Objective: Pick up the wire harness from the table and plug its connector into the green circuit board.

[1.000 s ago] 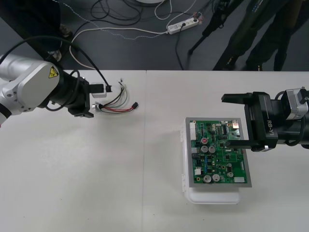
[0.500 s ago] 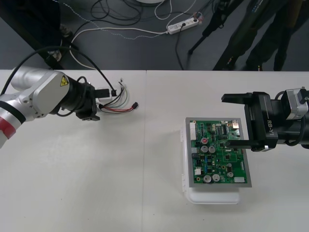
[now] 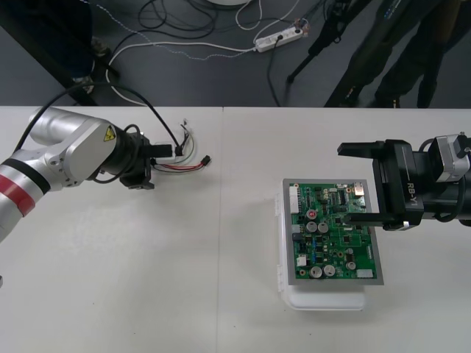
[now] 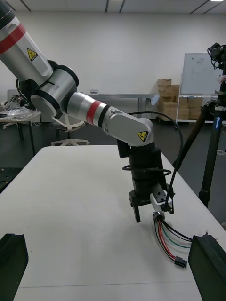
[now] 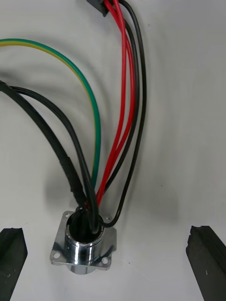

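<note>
My left gripper should next pick up the wire harness by its rigid round metal socket [image 5: 84, 241], as its wires fan out loose on the table.
The wire harness [image 3: 182, 165] lies on the table at the far left, its red and some of its black wires [image 5: 123, 99] running from a round metal flanged socket [image 5: 84, 242] to a small black plug [image 3: 208, 159], its green one going off separately. My left gripper [image 3: 145, 166] hangs over the socket end, open. Its fingers [image 5: 203, 256] stand wide to either side of the socket without touching it. The green circuit board [image 3: 335, 234] sits on its white base [image 3: 327, 300] at the right. My right gripper [image 3: 359, 184] hovers open over the board's far right part. The right wrist view faces the left gripper [image 4: 149, 203] and the plug [image 4: 180, 262].
The table's far edge [image 3: 294, 108] runs just behind the harness, with cables and a power strip [image 3: 278, 37] on the dark floor beyond. A thick black cable [image 3: 140, 103] loops over my left wrist. Bare tabletop [image 3: 184, 265] lies between harness and board.
My left arm has swung in and turned, bringing its gripper right and closer over the socket end of the harness. The harness, the board and my right arm have stayed put.
</note>
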